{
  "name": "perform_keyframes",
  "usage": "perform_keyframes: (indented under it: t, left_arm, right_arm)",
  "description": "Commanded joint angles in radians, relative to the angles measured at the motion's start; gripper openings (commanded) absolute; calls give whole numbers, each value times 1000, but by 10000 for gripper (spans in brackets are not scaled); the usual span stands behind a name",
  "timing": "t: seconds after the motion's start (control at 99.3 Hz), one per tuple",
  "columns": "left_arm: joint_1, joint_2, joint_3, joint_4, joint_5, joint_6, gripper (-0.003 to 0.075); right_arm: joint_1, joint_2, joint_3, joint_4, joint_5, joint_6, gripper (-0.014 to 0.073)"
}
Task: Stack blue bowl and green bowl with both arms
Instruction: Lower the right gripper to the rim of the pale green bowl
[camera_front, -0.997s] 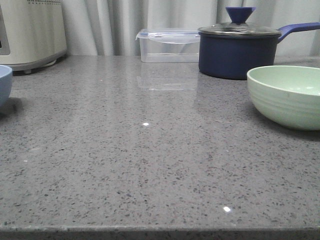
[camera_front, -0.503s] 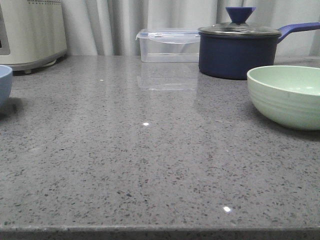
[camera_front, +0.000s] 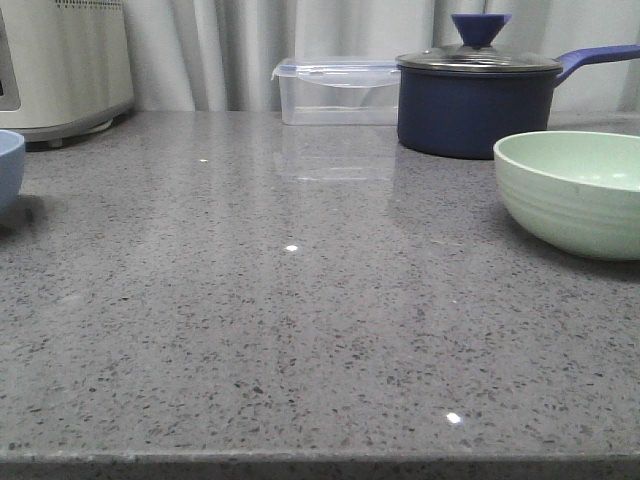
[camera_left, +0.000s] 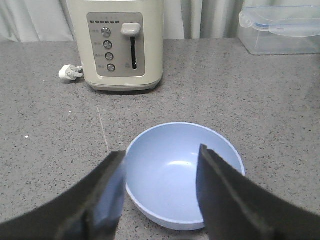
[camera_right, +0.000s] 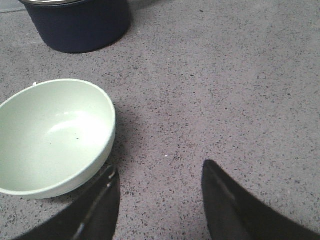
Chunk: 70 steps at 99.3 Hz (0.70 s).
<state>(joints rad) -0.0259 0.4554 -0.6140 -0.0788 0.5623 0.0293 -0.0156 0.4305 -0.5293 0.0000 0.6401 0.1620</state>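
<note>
My right gripper grips the green bowl by its thin rim (camera_right: 113, 122) next, because the green bowl's opening is wider than the full spread of my fingers.
The blue bowl (camera_front: 8, 168) sits at the far left edge of the front view, mostly cut off. In the left wrist view it (camera_left: 170, 175) stands upright and empty on the counter. My left gripper (camera_left: 161, 161) is open, with one finger outside the bowl's rim and the other over its inside. The green bowl (camera_front: 575, 190) stands upright and empty at the right of the front view. In the right wrist view it (camera_right: 50, 135) lies just beside my open right gripper (camera_right: 160, 172), which hangs over bare counter. Neither gripper shows in the front view.
A cream toaster (camera_left: 117, 42) with a plug (camera_left: 67, 73) stands just behind the blue bowl. A dark navy lidded saucepan (camera_front: 475, 95) stands behind the green bowl. A clear lidded plastic box (camera_front: 335, 90) is at the back by the curtain. The counter's front edge (camera_front: 320, 462) is near.
The blue bowl is still in the same place at the edge of the front view. The green bowl and the rest have not moved.
</note>
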Motion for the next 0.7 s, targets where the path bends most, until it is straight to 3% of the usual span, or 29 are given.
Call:
perform_keyframes:
  t: [0.0, 0.242, 0.695]
  left_arm:
    - [0, 14, -36, -12, -90, -10, 409]
    - [0, 16, -34, -12, -88, -10, 409]
    - [0, 16, -34, -12, -88, -10, 409]
  right_arm:
    - [-6, 14, -33, 0, -65, 3, 410]
    - [49, 71, -95, 16, -46, 3, 410]
    - [88, 528, -409, 20, 134, 3, 410]
